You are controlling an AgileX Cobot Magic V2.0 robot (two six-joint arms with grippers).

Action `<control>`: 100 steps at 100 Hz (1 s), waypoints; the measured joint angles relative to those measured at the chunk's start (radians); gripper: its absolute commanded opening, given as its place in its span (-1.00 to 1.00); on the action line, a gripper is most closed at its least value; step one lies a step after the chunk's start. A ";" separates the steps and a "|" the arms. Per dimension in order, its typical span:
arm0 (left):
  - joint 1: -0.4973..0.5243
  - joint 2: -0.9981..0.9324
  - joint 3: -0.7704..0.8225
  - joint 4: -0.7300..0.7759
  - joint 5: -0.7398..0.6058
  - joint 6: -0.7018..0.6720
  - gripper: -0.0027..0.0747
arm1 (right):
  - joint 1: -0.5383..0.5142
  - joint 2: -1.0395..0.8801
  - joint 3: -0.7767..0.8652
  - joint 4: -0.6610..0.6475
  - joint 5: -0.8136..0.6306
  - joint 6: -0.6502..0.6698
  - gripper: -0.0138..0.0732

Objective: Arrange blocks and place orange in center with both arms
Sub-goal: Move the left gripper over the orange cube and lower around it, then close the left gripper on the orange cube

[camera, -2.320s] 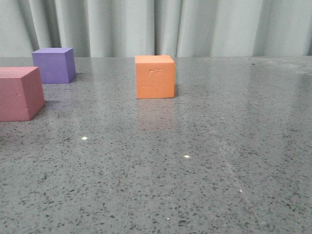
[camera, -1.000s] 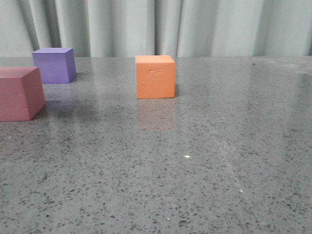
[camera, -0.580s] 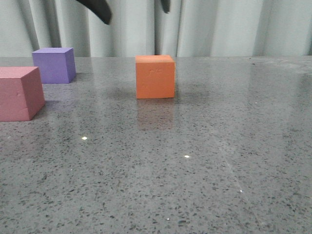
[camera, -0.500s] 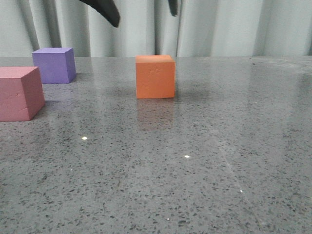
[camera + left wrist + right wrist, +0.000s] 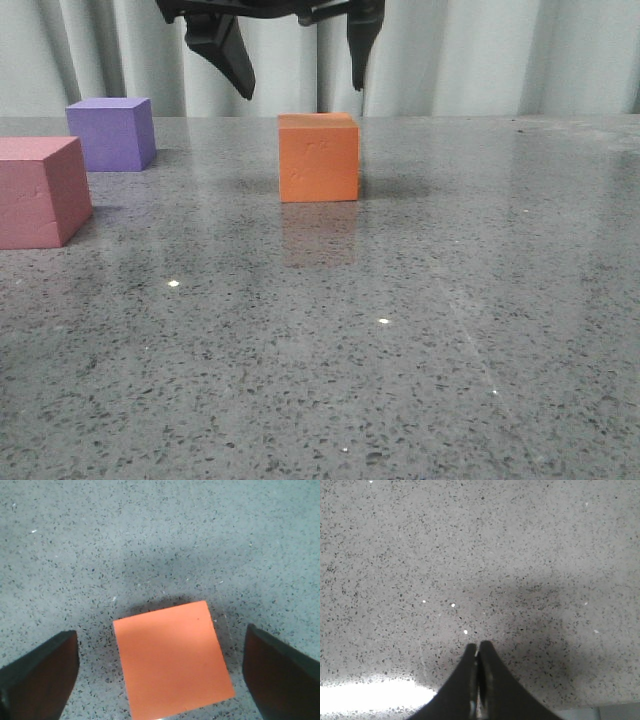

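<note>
The orange cube's top side (image 5: 318, 120) is below my fingers, so they would miss the cube if they closed now. My left gripper should lower first, then close on the cube.
The orange cube (image 5: 318, 157) stands on the grey speckled table, near the middle and towards the back. The purple cube (image 5: 111, 133) stands at the back left. The pink-red cube (image 5: 40, 191) stands at the left edge, nearer to me. My left gripper (image 5: 300, 88) hangs open above the orange cube, one finger on each side, clear of it. In the left wrist view the orange cube (image 5: 172, 661) lies between the two wide-apart fingers (image 5: 37, 680). My right gripper (image 5: 478, 645) is shut and empty over bare table; it does not show in the front view.
A pale pleated curtain (image 5: 480, 55) closes the back of the table. The grey speckled table (image 5: 400, 330) stretches to the right and front of the cubes. A bright glare patch (image 5: 365, 697) lies on the table in the right wrist view.
My left gripper has come down into the front view from above and now hangs open over the orange cube. The three cubes have not moved.
</note>
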 measured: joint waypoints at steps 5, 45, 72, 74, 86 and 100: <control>0.000 0.007 -0.001 0.002 0.000 -0.004 0.67 | 0.000 0.000 0.000 0.000 0.000 0.000 -0.84; 0.000 0.049 -0.002 0.002 -0.017 -0.025 0.67 | 0.000 0.000 0.000 0.000 -0.002 0.000 -0.84; 0.000 0.092 -0.002 -0.004 -0.019 -0.032 0.67 | 0.000 0.000 0.000 0.000 -0.003 0.000 -0.84; 0.000 0.094 -0.002 -0.005 -0.021 -0.032 0.67 | 0.000 0.000 0.000 0.000 -0.003 0.000 -0.84; 0.000 0.105 -0.002 -0.010 -0.021 -0.033 0.65 | 0.000 0.000 0.000 0.000 -0.004 0.000 -0.84; 0.000 0.106 -0.002 -0.012 -0.023 -0.033 0.44 | 0.000 0.000 0.000 0.000 -0.004 0.000 -0.84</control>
